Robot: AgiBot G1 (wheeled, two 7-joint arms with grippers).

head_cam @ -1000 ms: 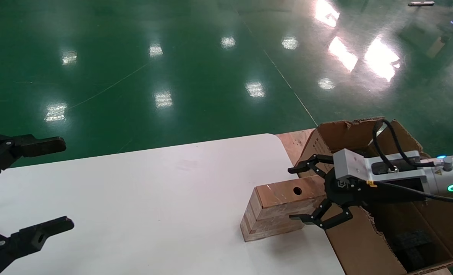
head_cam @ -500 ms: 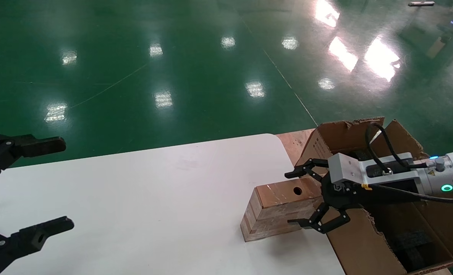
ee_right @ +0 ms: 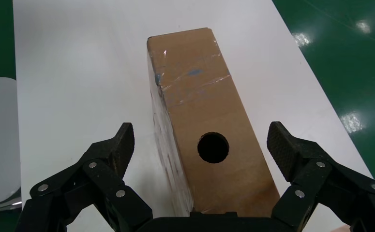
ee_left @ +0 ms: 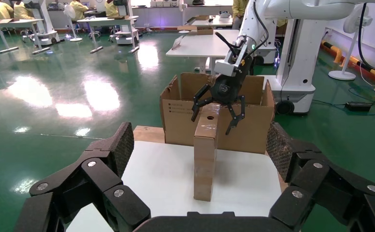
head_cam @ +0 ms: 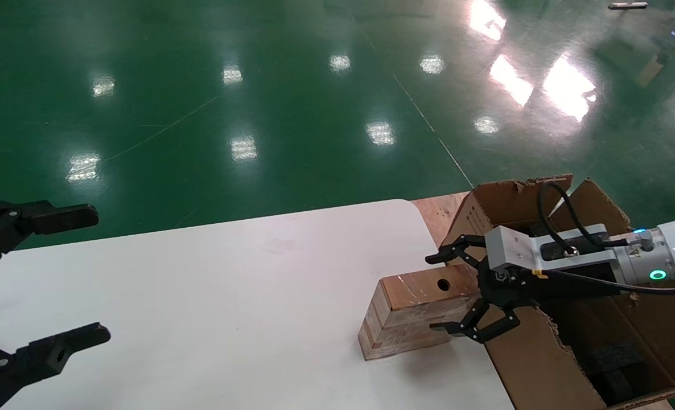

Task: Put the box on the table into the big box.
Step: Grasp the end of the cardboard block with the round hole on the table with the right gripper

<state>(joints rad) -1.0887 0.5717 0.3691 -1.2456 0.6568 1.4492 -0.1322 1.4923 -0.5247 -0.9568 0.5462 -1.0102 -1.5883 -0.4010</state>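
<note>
My right gripper is about to grab the small brown box's end with the round hole. Then it can put the small brown box into the big box.
The small brown box with one round hole lies on the white table near its right edge, next to the big box. My right gripper is open and straddles the box's end nearest the carton, one finger on each side, not touching. The right wrist view shows the box between the spread fingers of the gripper. My left gripper is open and empty at the table's far left. Its wrist view shows the box, the carton and the right gripper.
The big box stands off the table's right edge on a wooden board, with torn flaps and black foam inside. Shiny green floor lies beyond the table. Bare tabletop stretches between the two grippers.
My right gripper has slid slightly left, farther over the end of the small box, still open. The box and the left arm have not moved.
</note>
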